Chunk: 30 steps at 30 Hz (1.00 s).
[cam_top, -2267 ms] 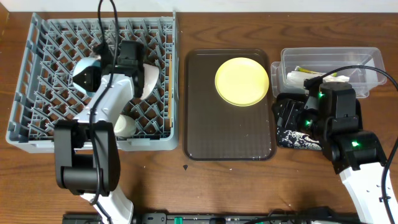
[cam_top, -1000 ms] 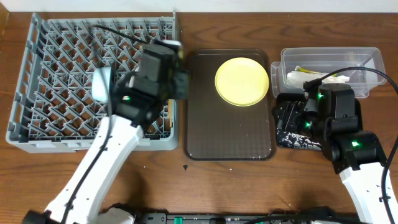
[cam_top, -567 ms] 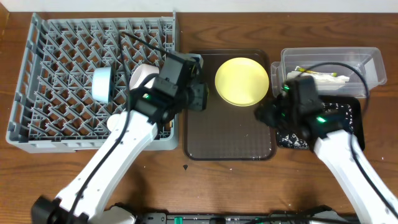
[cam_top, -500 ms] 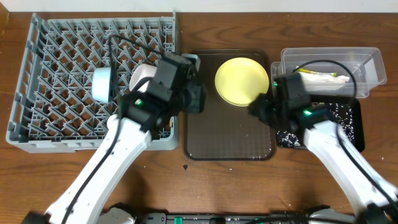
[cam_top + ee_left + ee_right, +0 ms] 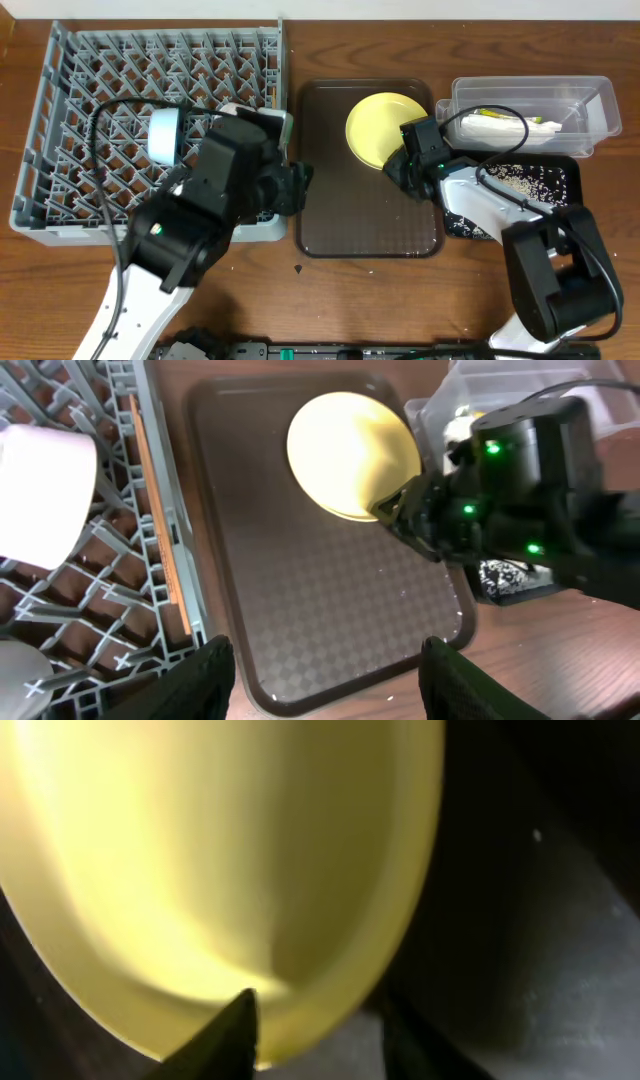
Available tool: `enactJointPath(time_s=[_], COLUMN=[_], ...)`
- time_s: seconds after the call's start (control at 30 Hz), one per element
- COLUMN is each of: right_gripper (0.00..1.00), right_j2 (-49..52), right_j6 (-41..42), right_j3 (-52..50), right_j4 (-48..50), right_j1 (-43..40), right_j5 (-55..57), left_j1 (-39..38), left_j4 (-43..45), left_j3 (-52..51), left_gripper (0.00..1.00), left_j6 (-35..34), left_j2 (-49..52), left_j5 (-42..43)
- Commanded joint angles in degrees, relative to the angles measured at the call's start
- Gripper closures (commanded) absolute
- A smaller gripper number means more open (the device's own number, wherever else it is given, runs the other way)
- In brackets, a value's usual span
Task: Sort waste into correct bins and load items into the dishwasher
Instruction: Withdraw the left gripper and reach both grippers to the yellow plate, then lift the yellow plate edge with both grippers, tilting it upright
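Observation:
My right gripper is closing on the yellow plate, and next my left gripper grabs its free rim to stand the plate in the dish rack.
The round yellow plate lies at the back of the brown serving tray. My right gripper is closing on its near right rim. In the right wrist view the plate fills about the left half of the frame, with one finger over the rim and the other under it. My left gripper is open and empty, above the tray's front left part. The grey dish rack holds the light blue bowl, a white bowl and the chopsticks.
The clear tub at the back right holds the green-yellow wrapper and white paper. The black tray in front of it holds rice crumbs. My left arm hides the rack's front right part.
My left gripper left the rack and moved right, over the brown tray's left side. My right gripper swung left from the black tray to the yellow plate and began to close on its rim.

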Motion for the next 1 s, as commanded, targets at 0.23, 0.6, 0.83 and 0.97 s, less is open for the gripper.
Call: enactJointPath(time_s=[0.23, 0.6, 0.83, 0.97], right_gripper=[0.99, 0.99, 0.99, 0.99], right_j2=[-2.0, -22.5, -29.0, -29.3], right_j6=[-5.7, -41.0, -51.4, -53.5], right_j3=[-0.3, -0.3, -0.3, -0.3], right_j4=[-5.7, -11.1, -13.8, -13.6], right_j1=[0.3, -8.7, -13.2, -12.6], right_j5=[-3.8, -20.9, -41.4, -47.0], left_j1=[0.0, 0.0, 0.0, 0.0], left_j4=[-1.2, -1.8, -0.1, 0.6], left_j3=[0.3, 0.3, 0.3, 0.3], left_gripper=[0.34, 0.18, 0.13, 0.13], left_j6=[-0.7, 1.7, 1.6, 1.2], left_j2=[-1.7, 0.4, 2.4, 3.3], left_j5=[-1.0, -4.4, 2.4, 4.4])
